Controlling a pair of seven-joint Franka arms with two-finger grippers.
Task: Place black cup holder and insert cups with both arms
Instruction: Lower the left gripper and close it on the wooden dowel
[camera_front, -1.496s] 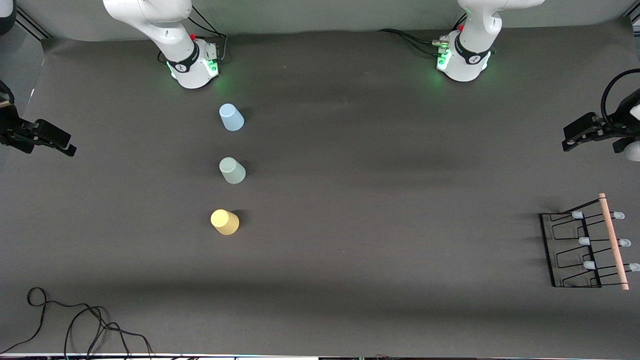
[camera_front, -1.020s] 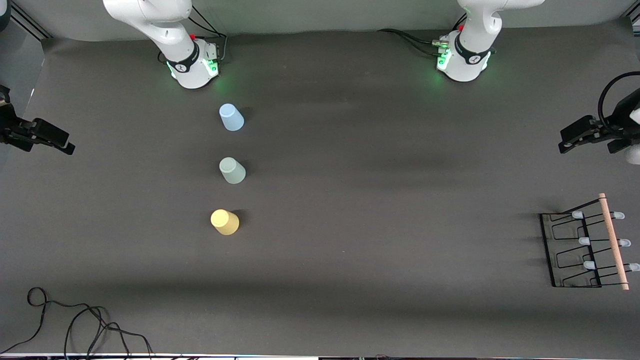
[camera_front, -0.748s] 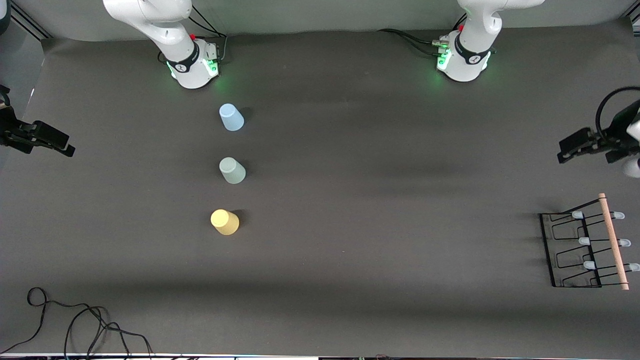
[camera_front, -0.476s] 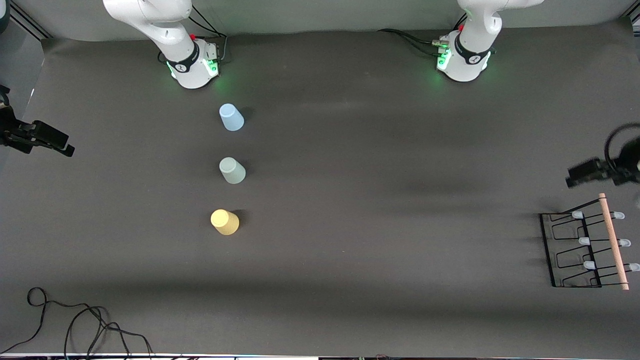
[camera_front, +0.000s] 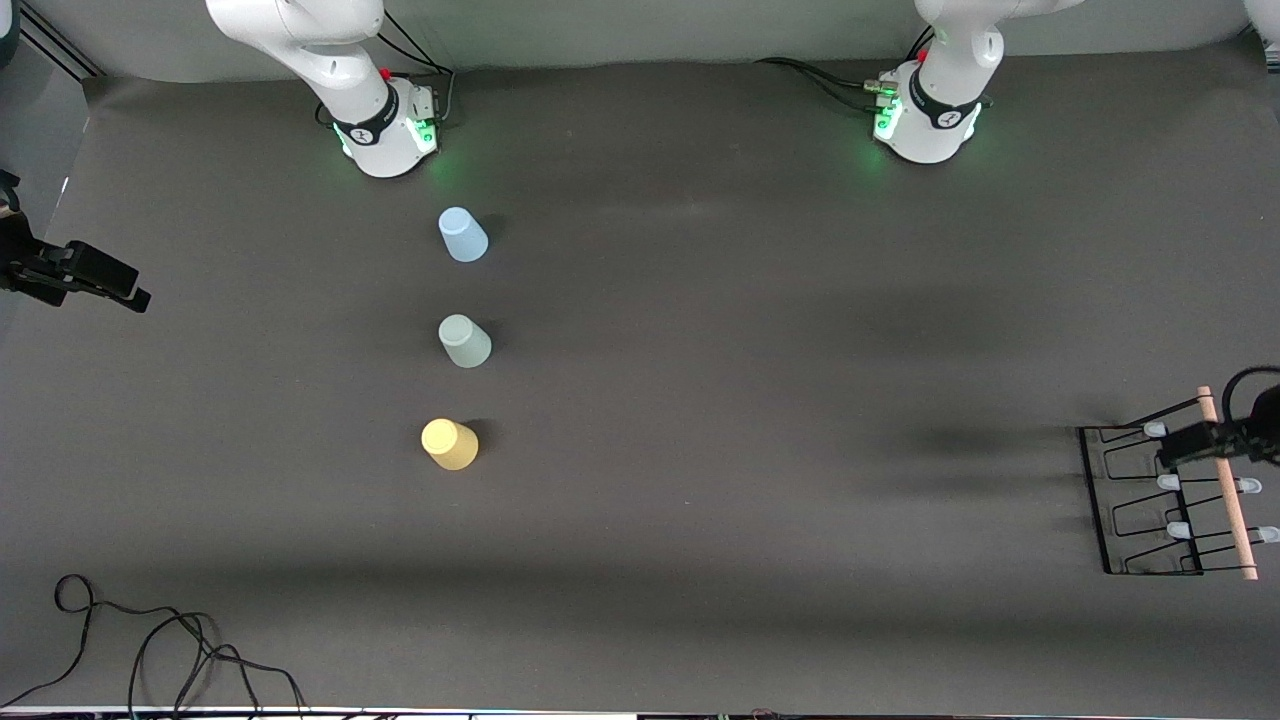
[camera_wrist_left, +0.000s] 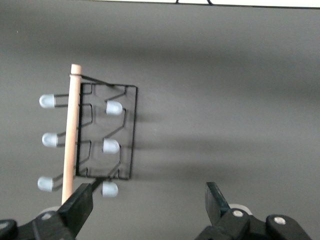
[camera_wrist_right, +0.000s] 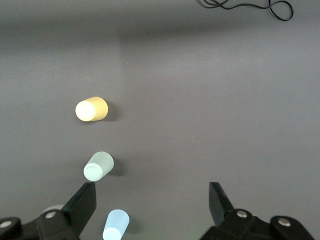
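I will grab the black cup holder (camera_front: 1145, 500) by its wooden rod (camera_front: 1228, 490) with my left gripper next. Then I can place the holder.
The black cup holder (camera_front: 1145, 500) lies on the table at the left arm's end, its wooden rod (camera_front: 1228, 490) on top. My left gripper (camera_front: 1188, 446) hangs open over the holder's end that is farther from the front camera. The left wrist view shows the holder (camera_wrist_left: 129, 131), its rod (camera_wrist_left: 71, 135) and blue-tipped pegs below my empty left gripper (camera_wrist_left: 149, 200). Three cups stand upside down in a row near the right arm: light blue (camera_front: 462, 235), pale green (camera_front: 464, 341), yellow (camera_front: 449, 444). My right gripper (camera_front: 105, 283) waits open over the table's edge at the right arm's end.
A loose black cable (camera_front: 150, 650) lies near the table's front edge at the right arm's end. The right wrist view shows the yellow cup (camera_wrist_right: 91, 109), green cup (camera_wrist_right: 98, 166) and blue cup (camera_wrist_right: 116, 225) below my right gripper (camera_wrist_right: 150, 202).
My left gripper has travelled toward the front camera, from over bare table to over the cup holder. The right arm has barely moved. Cups and holder stay put.
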